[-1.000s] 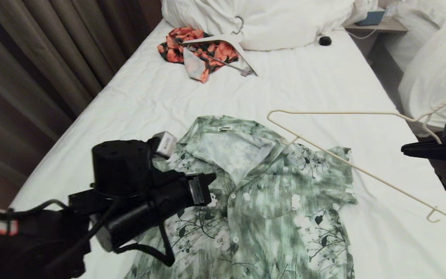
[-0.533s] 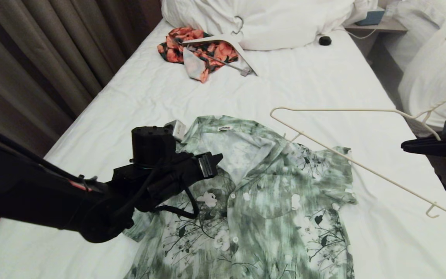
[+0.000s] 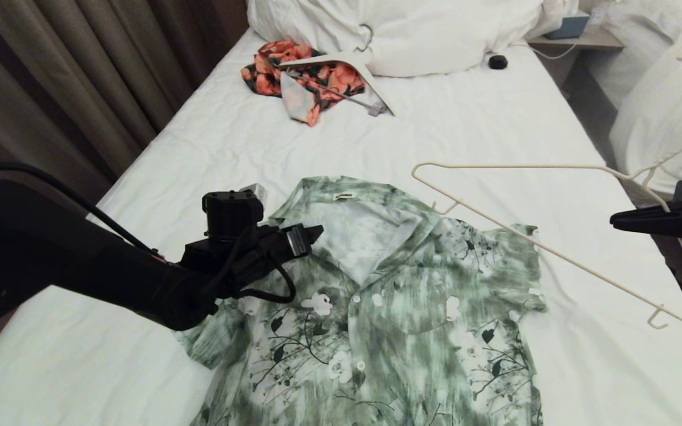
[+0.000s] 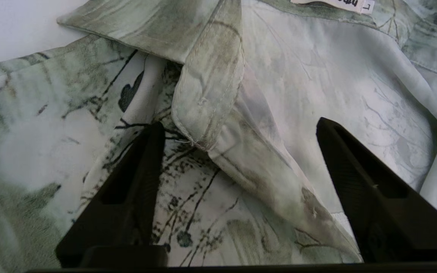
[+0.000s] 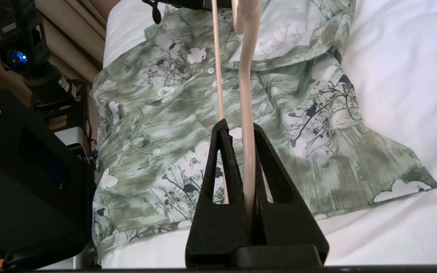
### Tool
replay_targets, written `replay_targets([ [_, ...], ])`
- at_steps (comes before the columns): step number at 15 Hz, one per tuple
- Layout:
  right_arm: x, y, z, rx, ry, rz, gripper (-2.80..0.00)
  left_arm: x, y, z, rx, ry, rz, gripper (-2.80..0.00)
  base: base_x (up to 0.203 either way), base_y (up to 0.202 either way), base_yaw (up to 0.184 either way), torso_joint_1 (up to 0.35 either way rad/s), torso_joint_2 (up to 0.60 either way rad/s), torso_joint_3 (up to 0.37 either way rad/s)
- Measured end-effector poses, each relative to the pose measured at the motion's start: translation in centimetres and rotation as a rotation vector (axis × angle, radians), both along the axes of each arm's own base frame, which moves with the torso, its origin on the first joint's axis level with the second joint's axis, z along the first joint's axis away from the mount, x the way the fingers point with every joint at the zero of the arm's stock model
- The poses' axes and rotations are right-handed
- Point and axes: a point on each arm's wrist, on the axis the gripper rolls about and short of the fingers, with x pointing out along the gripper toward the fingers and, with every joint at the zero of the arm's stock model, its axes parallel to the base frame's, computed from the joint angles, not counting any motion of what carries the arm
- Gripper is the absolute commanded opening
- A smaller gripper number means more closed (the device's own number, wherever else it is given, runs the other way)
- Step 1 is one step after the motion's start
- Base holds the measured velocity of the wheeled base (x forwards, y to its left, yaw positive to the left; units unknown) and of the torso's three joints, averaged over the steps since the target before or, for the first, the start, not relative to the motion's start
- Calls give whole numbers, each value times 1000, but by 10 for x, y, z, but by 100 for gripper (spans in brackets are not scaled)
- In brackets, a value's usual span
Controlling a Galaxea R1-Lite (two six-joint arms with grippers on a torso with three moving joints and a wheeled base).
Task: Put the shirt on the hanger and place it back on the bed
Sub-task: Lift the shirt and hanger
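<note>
I will use my left gripper next to pick up the shirt by the front panel below its collar [image 3: 325,261]. This is to open the neck for the hanger [image 3: 520,234].
The green and white floral shirt [image 3: 388,296] lies flat and face up on the bed [image 3: 495,130], collar towards the pillows. My left gripper [image 3: 311,234] is at the collar's left side. In the left wrist view it [image 4: 239,123] stands open, its two fingers astride the collar flap [image 4: 211,87], with nothing gripped. My right gripper [image 3: 613,222], at the bed's right edge, is shut on the cream wire hanger [image 3: 512,167]. The hanger hangs in the air over the shirt's right shoulder. In the right wrist view the hanger's wire [image 5: 246,94] runs up between the shut fingers [image 5: 240,125].
An orange-and-black floral garment [image 3: 293,74] with a thick white hanger [image 3: 347,59] lies by the pillows [image 3: 424,29]. A small black object [image 3: 497,62] sits near them. Curtains [image 3: 51,89] line the left side. A second bed [image 3: 666,106] and a nightstand [image 3: 578,38] stand on the right.
My left arm has reached forward and down to the collar, and its gripper has stayed open. The right gripper and hanger have barely shifted.
</note>
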Motion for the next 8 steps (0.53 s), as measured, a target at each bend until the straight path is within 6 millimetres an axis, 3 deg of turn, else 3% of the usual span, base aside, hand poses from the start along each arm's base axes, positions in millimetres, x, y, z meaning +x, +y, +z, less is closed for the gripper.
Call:
replay_targets([
  [5, 2, 0, -1, 1, 3, 2, -280, -22, -3, 12, -7, -12, -38, 0, 0, 0, 0, 0, 0, 0],
  [8, 2, 0, 0, -1, -2, 2, -280, -17, -7, 11, -10, -13, -50, 0, 0, 0, 0, 0, 0, 0],
])
